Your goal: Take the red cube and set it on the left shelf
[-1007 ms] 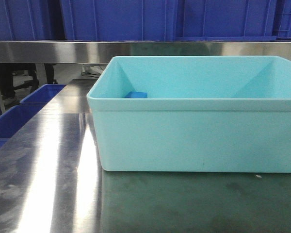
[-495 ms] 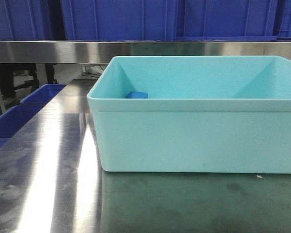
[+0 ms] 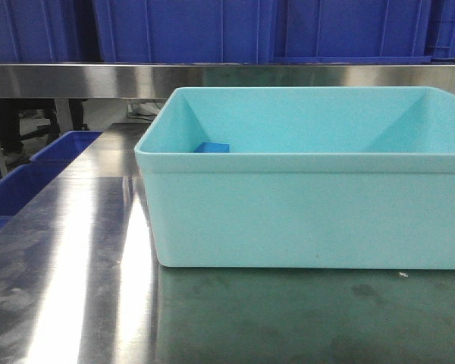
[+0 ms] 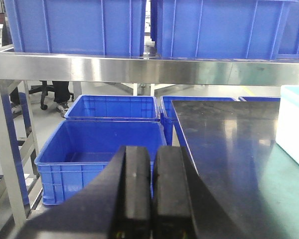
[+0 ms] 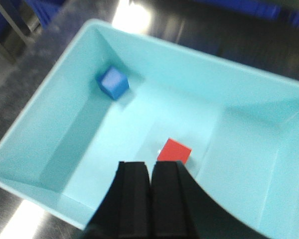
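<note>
My right gripper grabs the red cube by its two opposite sides next, to place it on the left shelf [image 3: 212, 80].
The red cube [image 5: 174, 150] lies on the floor of the pale turquoise tub [image 5: 50, 104], seen in the right wrist view. My right gripper [image 5: 151, 169] hovers above the tub, shut and empty, its tips well above the cube. In the front view the tub's wall [image 3: 303, 216] hides the cube. My left gripper [image 4: 153, 157] is shut and empty, off the table's left edge over blue floor crates [image 4: 94, 149]. The left shelf's steel rail [image 4: 114, 67] runs across above, carrying deep-blue crates [image 4: 74, 25].
A small blue block [image 5: 113, 83] sits in the tub's far left corner, its top showing as blue block [image 3: 212, 147] in the front view. The steel table [image 3: 76, 258] stretches left of the tub. A smooth steel leg [image 4: 5, 149] stands at left.
The front view has barely shifted; the tub and blue block stay where they were. No gripper shows in that view.
</note>
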{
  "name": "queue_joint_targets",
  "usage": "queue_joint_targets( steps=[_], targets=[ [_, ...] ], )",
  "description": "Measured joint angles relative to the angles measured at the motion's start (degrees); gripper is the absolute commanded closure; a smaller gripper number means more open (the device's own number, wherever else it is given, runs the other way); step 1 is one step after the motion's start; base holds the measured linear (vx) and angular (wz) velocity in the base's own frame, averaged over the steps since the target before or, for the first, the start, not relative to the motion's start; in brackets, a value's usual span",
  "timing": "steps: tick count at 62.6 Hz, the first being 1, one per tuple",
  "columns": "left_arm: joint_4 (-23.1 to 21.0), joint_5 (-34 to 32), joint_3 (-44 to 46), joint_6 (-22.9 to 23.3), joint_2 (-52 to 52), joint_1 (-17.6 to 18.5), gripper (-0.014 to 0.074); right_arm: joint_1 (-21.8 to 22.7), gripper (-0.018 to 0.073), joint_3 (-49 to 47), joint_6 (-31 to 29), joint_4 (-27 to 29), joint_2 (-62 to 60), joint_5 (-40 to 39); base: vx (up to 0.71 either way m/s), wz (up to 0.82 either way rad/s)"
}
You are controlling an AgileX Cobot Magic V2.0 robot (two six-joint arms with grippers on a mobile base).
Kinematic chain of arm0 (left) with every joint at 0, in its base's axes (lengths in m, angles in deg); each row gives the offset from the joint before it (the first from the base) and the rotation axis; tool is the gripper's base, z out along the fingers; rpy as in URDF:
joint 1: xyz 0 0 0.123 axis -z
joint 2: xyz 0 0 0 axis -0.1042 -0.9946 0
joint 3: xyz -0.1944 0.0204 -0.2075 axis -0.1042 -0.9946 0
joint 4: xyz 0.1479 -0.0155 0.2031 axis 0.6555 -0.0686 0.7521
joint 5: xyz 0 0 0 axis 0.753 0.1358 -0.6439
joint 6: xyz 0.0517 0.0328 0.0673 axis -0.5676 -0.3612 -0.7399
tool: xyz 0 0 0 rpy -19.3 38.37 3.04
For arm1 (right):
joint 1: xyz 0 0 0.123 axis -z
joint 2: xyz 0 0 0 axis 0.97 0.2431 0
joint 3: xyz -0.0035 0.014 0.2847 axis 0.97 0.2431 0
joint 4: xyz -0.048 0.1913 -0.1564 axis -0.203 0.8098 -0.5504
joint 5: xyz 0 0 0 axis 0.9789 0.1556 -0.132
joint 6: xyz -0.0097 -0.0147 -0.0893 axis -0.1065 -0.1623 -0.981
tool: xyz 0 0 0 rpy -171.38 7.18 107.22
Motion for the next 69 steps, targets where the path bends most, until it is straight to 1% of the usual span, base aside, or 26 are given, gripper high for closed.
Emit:
queue_joint_targets(
  steps=[8,15,18,23,32,42,55,69],
  targets=[
    [0.0,0.0,0.0,0.0,0.0,0.0,0.0495,0.0,0.0207,-0.1,2.1,0.0,5.3,0.0,0.02,-0.15],
    [0.0,0.0,0.0,0.0,0.0,0.0,0.0495,0.0,0.0066,-0.2,5.2,0.0,9.1,0.0,0.0,0.0],
    [0.0,0.0,0.0,0.0,0.0,0.0,0.0495,0.0,0.0022,-0.2,6.2,0.0,10.9,-0.1,0.0,0.0],
    [0.0,0.0,0.0,0.0,0.0,0.0,0.0495,0.0,-0.0023,-0.3,6.7,0.0,12.9,-0.3,0.0,0.0],
    [0.0,0.0,0.0,0.0,0.0,0.0,0.0495,0.0,-0.0035,-0.3,7.7,-0.2,16.9,-0.6,0.0,0.0],
    [0.0,0.0,0.0,0.0,0.0,0.0,0.0495,0.2,-0.0035,-0.3,10.6,-1.6,20.4,-0.8,0.0,0.0],
    [0.0,0.0,0.0,0.0,0.0,0.0,0.0495,1.7,-0.0035,-0.5,13.9,-3.3,24.4,-1.3,0.0,0.0],
    [0.0,0.0,0.0,0.0,0.0,0.0,0.0495,1.9,-0.0035,-0.6,16.3,-3.0,27.5,-5.3,0.0,0.0]
  ],
)
